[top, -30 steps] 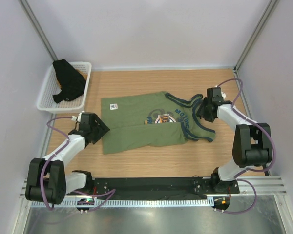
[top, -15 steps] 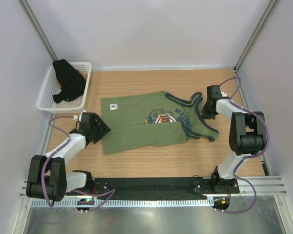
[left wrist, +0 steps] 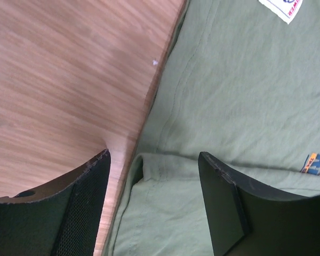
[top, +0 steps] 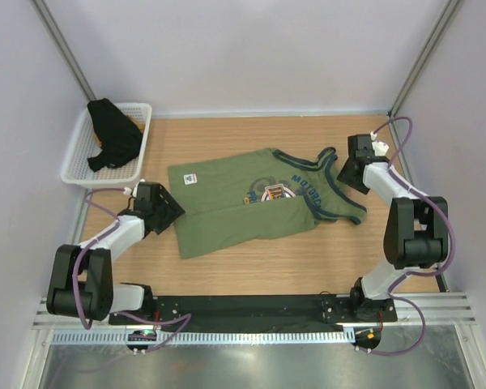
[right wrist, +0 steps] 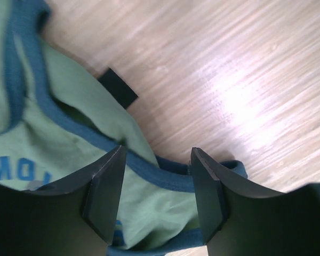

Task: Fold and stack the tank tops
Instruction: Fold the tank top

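The olive green tank top needs its far side folded over, so the robot's right hand will next grab it where the navy trim meets its far side edge (top: 276, 152).
The olive green tank top (top: 227, 190) lies flat mid-table, its lower part folded up over the front, navy-trimmed straps to the right. My left gripper (top: 170, 213) is open at its left edge; in the left wrist view (left wrist: 154, 160) the jaws straddle the folded corner of green cloth (left wrist: 229, 96). My right gripper (top: 345, 175) is open at the straps; in the right wrist view (right wrist: 157, 160) the navy trim (right wrist: 170, 178) runs between the jaws. The black tank top (top: 113, 138) lies crumpled in the basket.
The white mesh basket (top: 146, 121) stands at the back left against the left wall. Walls and frame posts close in the left, back and right sides. A small black patch (right wrist: 117, 88) lies at the strap's edge on the wood.
The right gripper has moved back and to the right, and the straps have spread out that way. The left gripper has shifted slightly back, and the folded lower flap has slid a little right.
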Tool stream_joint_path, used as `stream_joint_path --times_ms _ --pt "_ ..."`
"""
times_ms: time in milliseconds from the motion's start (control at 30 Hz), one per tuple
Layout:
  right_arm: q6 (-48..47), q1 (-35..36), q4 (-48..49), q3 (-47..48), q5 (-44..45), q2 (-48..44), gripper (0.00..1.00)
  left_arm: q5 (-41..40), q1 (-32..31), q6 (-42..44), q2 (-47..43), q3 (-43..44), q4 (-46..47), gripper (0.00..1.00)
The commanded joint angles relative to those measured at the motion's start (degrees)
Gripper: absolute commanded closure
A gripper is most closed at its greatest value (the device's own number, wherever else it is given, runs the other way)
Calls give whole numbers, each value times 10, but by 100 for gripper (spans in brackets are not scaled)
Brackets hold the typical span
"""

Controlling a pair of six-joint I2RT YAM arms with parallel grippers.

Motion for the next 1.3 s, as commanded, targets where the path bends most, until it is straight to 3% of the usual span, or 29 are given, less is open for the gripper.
stream_joint_path --times_ms 0,200,300,567,767,867,1133,1267 --pt "8 -2 30 8 -7 -50 43 -20 4 4 26 51 19 32" --pt "-29 -2 84 83 -239 0 51 -41 6 10 76 133 19 32" --pt "-37 11 72 163 -279 68 53 -58 8 18 125 192 -1 32" --pt "-48 86 -13 399 -294 256 39 -80 12 56 264 363 -71 35" --pt "-45 122 -39 525 -303 355 37 -91 15 63 325 426 -92 35" --pt "-57 126 -56 554 -289 386 45 -97 18 69 358 461 -113 35" --pt "-58 132 -44 535 -282 404 39 -91 20 69 413 509 -125 37" --pt "-55 135 -40 549 -289 419 54 -82 20 67 430 519 -125 46"
